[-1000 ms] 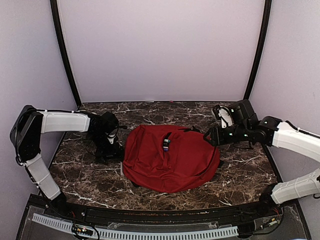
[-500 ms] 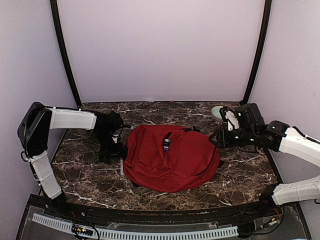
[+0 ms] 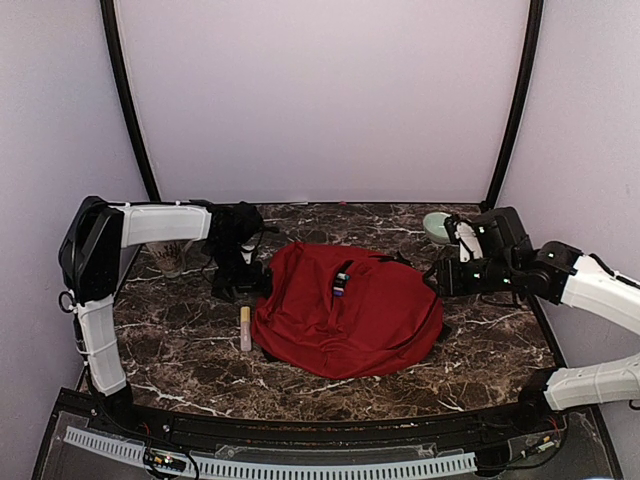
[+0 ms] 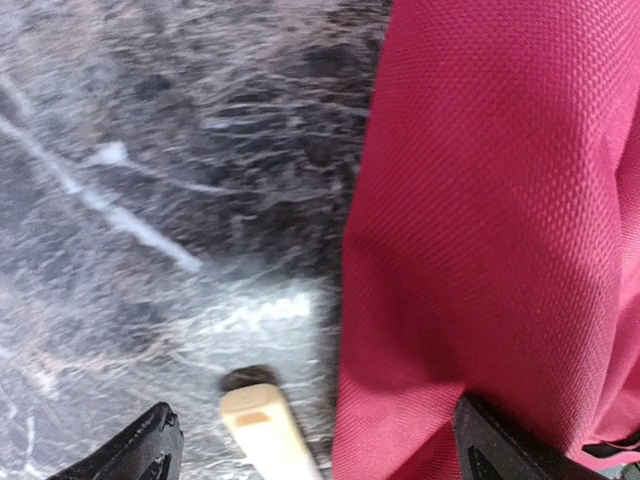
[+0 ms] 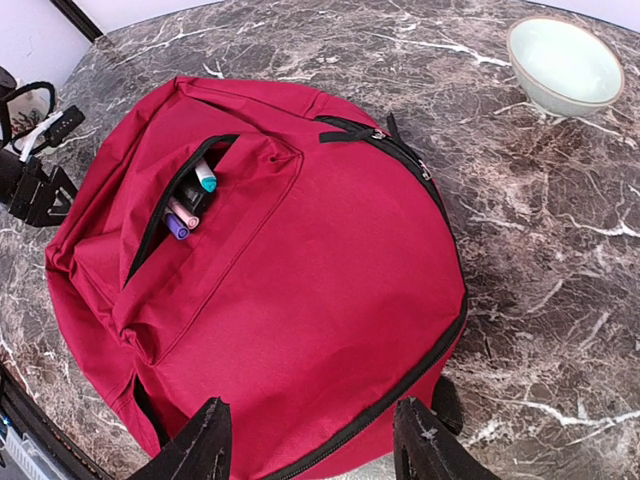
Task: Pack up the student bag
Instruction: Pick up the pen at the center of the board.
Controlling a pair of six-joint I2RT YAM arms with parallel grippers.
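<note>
It isn't time to close my left gripper on the cream tube (image 3: 245, 326) (image 4: 265, 430) yet: its fingers are above the tube and would miss it if they closed now, so the gripper needs to go down to the tube first.
The student bag (image 3: 345, 320) is a big red backpack lying flat in the middle of the marble table (image 3: 180, 340). Its front pocket (image 5: 190, 205) gapes, and several marker pens stick out of it. My left gripper (image 3: 240, 285) is low at the bag's left edge. In the left wrist view it (image 4: 320, 455) is open, one fingertip over the red fabric (image 4: 480, 200) and the other over bare marble. A cream tube (image 4: 265, 430) lies on the table between them. My right gripper (image 5: 312, 445) hovers open at the bag's right side with nothing in it.
The cream tube (image 3: 245, 328) lies just left of the bag. A clear glass cup (image 3: 170, 256) stands at the back left behind my left arm. A pale green bowl (image 3: 437, 226) sits at the back right, close to my right arm.
My left arm swung back and rightward along the bag's left edge, and its jaws opened wider. The cream tube and the glass cup came into view. My right gripper drew back slightly to the right.
</note>
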